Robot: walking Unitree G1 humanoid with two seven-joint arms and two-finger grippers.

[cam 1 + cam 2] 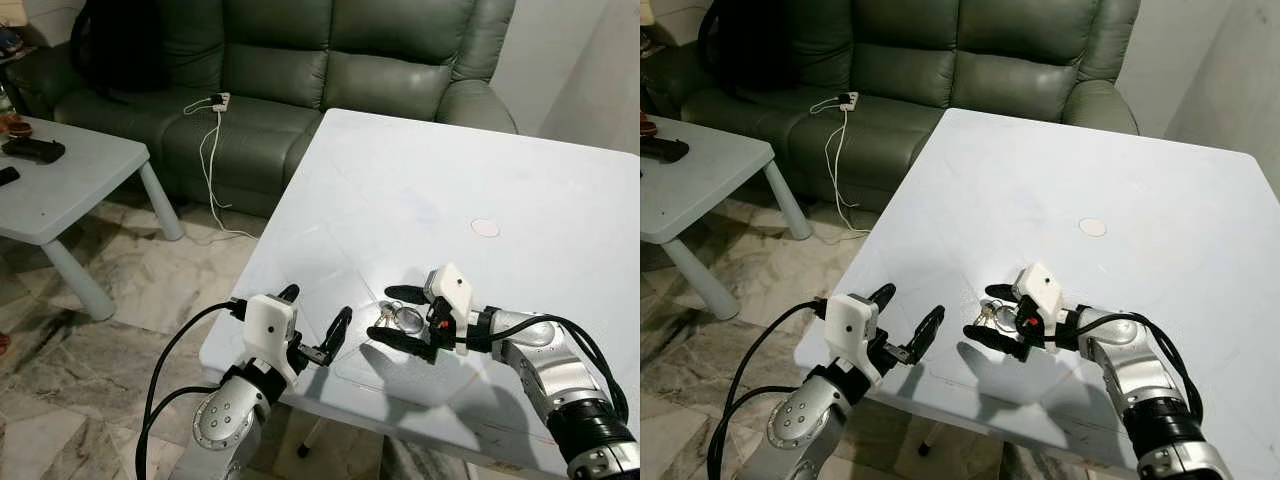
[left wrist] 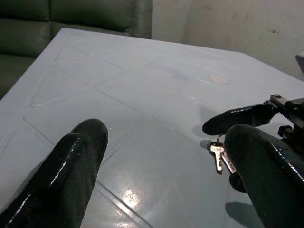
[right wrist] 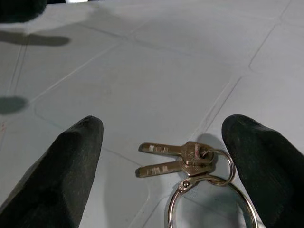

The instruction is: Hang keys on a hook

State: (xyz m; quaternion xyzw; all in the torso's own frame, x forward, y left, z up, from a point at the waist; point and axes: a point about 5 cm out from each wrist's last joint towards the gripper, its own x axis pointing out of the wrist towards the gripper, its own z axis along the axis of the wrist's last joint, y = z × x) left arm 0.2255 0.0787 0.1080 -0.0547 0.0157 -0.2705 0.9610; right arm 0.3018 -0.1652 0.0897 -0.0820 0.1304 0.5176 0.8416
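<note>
My right gripper grabs the keys by their metal ring next, to get them onto a hook.
Two small keys on a metal ring (image 1: 398,316) (image 3: 190,164) lie flat on the pale blue table (image 1: 470,170), near its front edge. My right gripper (image 1: 402,318) is open around them, one black finger on each side, not touching them. My left gripper (image 1: 318,322) is open at the table's front left edge, a little to the left of the keys (image 2: 219,154), with nothing between its fingers.
A small round white mark (image 1: 485,227) sits on the table beyond the keys. A dark green sofa (image 1: 300,60) with a white charger cable (image 1: 212,140) stands behind. A low grey side table (image 1: 60,180) is at the left, over a marble floor (image 1: 150,290).
</note>
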